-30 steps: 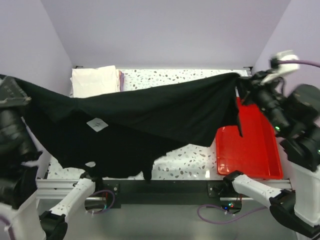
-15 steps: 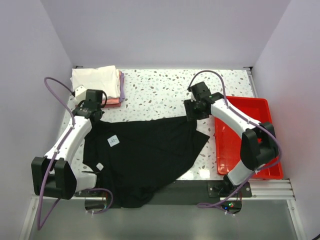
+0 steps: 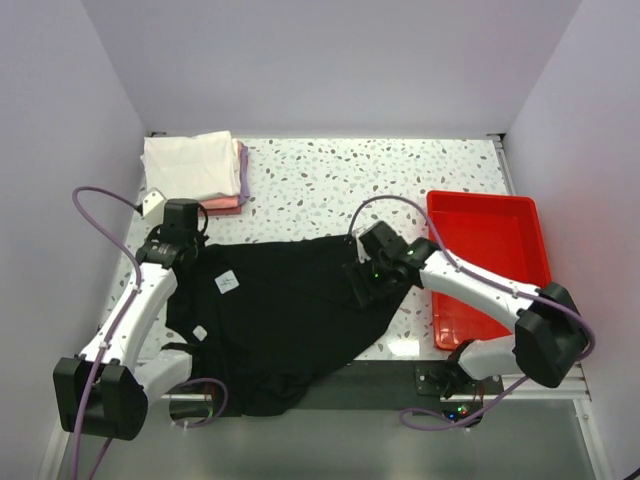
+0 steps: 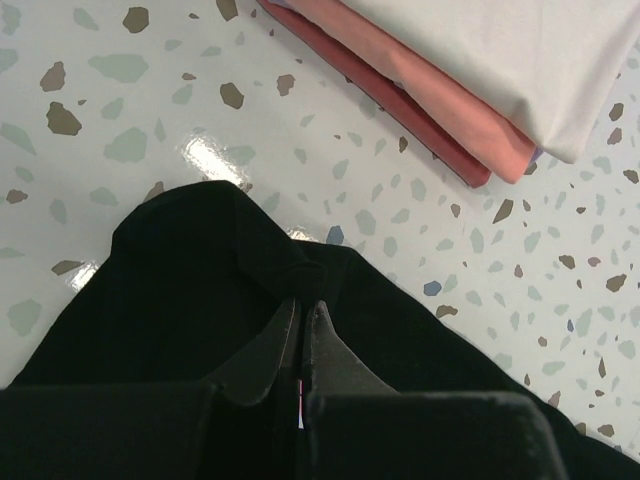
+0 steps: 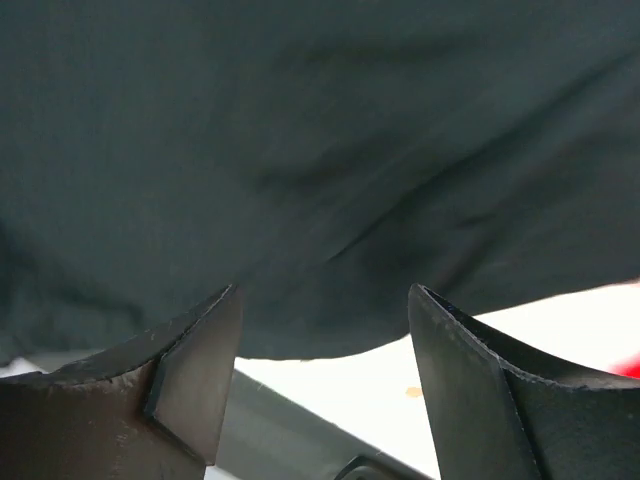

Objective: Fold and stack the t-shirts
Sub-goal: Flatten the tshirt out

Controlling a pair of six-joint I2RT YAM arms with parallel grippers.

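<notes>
The right gripper isn't ready to close yet and would miss the black cloth, which lies flat beyond its fingers. It needs to move down about 5 cm first, then close on the cloth.
The black t-shirt (image 3: 290, 310) lies spread across the table's near half, with its lower part hanging over the front edge. My left gripper (image 3: 188, 250) is shut on the shirt's far left corner, and the cloth bunches at its fingertips (image 4: 305, 300). Over the shirt's right side my right gripper (image 3: 362, 283) stands open with nothing between its fingers; the black cloth (image 5: 320, 150) fills the view just past it (image 5: 325, 292). A folded stack sits at the far left corner: a white t-shirt (image 3: 190, 165) on top, pink (image 3: 225, 203) and lavender (image 3: 243, 170) edges showing beneath.
A red plastic tray (image 3: 490, 215) stands at the right side of the table, and my right arm crosses its middle and near right part. Purple walls close in the table on the left, back and right. In the left wrist view the stack's pink edge (image 4: 400, 75) lies just beyond the gripper.
The black shirt, earlier stretched in the air between both grippers, now lies on the table. My right gripper has let go, opened and moved nearer and leftward over the cloth.
</notes>
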